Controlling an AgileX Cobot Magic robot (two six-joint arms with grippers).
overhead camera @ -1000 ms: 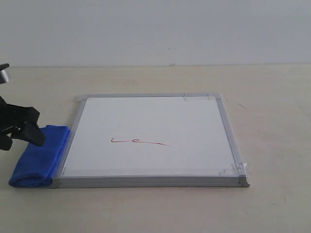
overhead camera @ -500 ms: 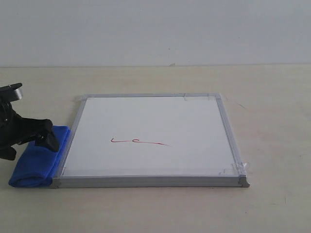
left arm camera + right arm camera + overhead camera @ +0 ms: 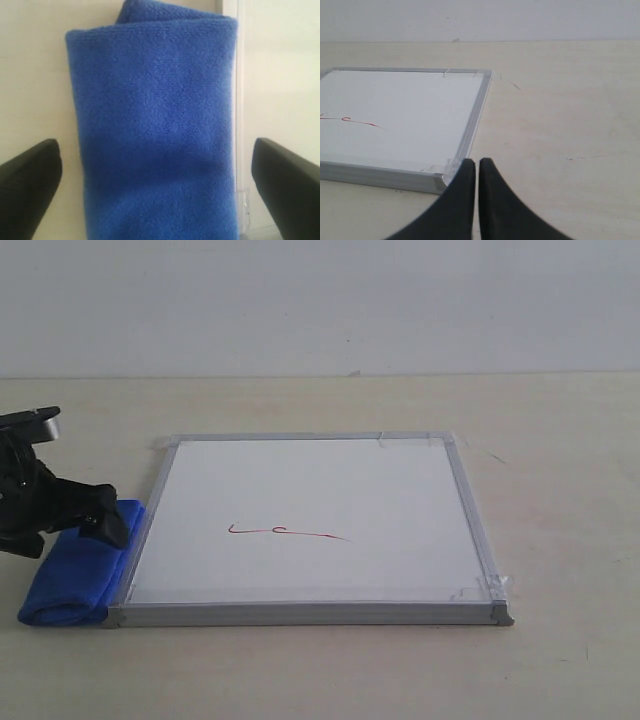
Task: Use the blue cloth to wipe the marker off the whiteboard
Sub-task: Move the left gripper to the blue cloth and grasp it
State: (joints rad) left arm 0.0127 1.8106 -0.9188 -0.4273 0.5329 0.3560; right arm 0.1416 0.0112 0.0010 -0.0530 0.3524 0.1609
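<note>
The blue cloth will be grabbed next by my left gripper at its folded middle [image 3: 82,565], and then the cloth can wipe the red marker line [image 3: 287,532] off the whiteboard.
The whiteboard [image 3: 310,520] lies flat on the table, silver-framed, with taped corners. On it runs the thin red marker line [image 3: 287,532], which the right wrist view catches at its edge as marker [image 3: 351,120] on the whiteboard [image 3: 400,115]. A folded blue cloth [image 3: 78,568] rests against the board's left frame. My left gripper [image 3: 62,518] hangs open over the cloth's far end. In the left wrist view the cloth [image 3: 155,135] fills the space between the spread fingers [image 3: 27,185], gripper [image 3: 155,187]. My right gripper [image 3: 476,167] is shut and empty, off the board's near right corner.
The board's frame [image 3: 239,100] borders the cloth on one side. Bare beige tabletop [image 3: 560,460] lies to the board's right, and a pale wall [image 3: 320,300] rises behind the table. The right arm is outside the exterior view.
My left gripper has moved rightward and slightly farther over the blue cloth, now covering its far end. The cloth, board and marker line have not moved.
</note>
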